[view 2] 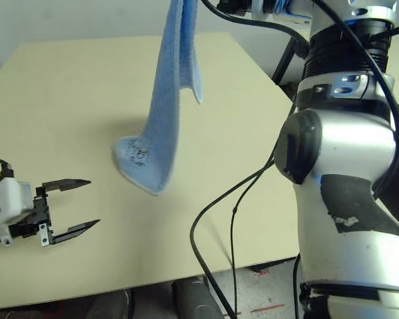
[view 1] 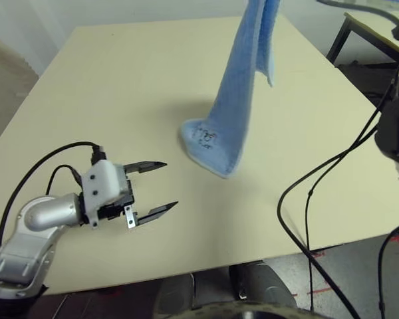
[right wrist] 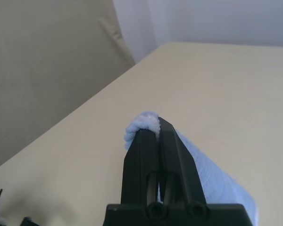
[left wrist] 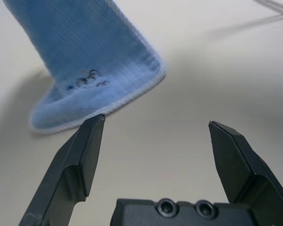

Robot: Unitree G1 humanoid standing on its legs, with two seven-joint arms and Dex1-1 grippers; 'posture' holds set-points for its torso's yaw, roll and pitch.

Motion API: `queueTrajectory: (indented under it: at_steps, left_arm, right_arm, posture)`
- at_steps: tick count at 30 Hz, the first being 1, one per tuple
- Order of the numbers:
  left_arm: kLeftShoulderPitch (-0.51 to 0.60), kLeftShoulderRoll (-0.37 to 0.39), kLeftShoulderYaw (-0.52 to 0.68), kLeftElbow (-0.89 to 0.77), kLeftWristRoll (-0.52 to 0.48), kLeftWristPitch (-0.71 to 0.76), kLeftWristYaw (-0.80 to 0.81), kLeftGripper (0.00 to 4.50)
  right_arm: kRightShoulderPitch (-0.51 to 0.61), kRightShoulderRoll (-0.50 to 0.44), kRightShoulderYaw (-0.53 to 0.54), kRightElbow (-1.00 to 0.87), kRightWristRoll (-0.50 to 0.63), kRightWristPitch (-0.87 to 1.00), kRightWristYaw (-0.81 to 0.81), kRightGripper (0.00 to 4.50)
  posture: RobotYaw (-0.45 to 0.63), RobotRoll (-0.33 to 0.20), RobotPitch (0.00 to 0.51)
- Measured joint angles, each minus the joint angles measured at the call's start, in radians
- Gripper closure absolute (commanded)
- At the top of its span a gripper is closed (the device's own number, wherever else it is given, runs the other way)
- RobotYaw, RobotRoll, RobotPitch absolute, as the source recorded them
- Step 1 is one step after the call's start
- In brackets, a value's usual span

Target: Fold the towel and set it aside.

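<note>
My left gripper takes hold of the towel by its bottom corner (view 1: 226, 171) beside the dark logo (view 1: 207, 138) next. Then the towel is ready to spread for folding.
The light-blue towel (view 1: 233, 100) hangs in a long drape from above, and its lowest corner with the dark logo (view 1: 207, 138) rests on the table (view 1: 120, 80). High over the table, my right gripper (right wrist: 153, 129) is shut on the towel's (right wrist: 212, 183) top edge, with a tuft of cloth bulging past the fingertips. My left gripper (view 1: 161, 186) sits low over the table at the front left, open and holding nothing, a short way from the towel's resting corner (left wrist: 92, 80).
The table's front edge (view 1: 206, 262) runs just below my left gripper. Black cables (view 1: 312, 199) hang at the right beside my right arm (view 2: 346, 146). A dark-framed stand (view 1: 366, 36) is at the back right, past the table.
</note>
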Motion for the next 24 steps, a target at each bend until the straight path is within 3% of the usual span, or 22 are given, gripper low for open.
queueTrajectory:
  at_steps: [6,9,12,15,19,24]
  left_arm:
    - [-0.047,-0.142,-0.171,0.001,0.293,-0.062,0.206,0.00]
    - [-0.080,-0.227,-0.243,0.009,0.381,-0.064,0.290,0.00]
    - [-0.115,-0.309,-0.281,0.035,0.394,-0.007,0.334,0.00]
    - [-0.144,-0.395,-0.322,0.044,0.314,0.144,0.320,0.00]
    - [-0.202,-0.413,-0.384,0.045,0.263,0.281,0.281,0.00]
    - [-0.291,-0.416,-0.466,0.066,0.289,0.368,0.282,0.00]
  right_arm:
    - [0.040,0.014,-0.004,-0.065,0.031,0.039,-0.038,4.47]
    - [0.049,0.018,-0.007,-0.085,0.047,0.048,-0.053,4.47]
    - [0.052,0.019,-0.009,-0.093,0.054,0.052,-0.064,4.47]
    - [0.053,0.020,-0.020,-0.100,0.062,0.055,-0.074,4.47]
    - [0.057,0.024,-0.025,-0.112,0.076,0.056,-0.083,4.47]
    - [0.074,0.024,-0.025,-0.124,0.089,0.059,-0.093,4.47]
  posture:
    - [-0.04,0.000,0.075]
    - [-0.04,0.000,0.078]
    - [-0.04,0.000,0.078]
    - [-0.05,0.000,0.078]
    - [-0.06,0.000,0.078]
    - [-0.07,0.000,0.077]
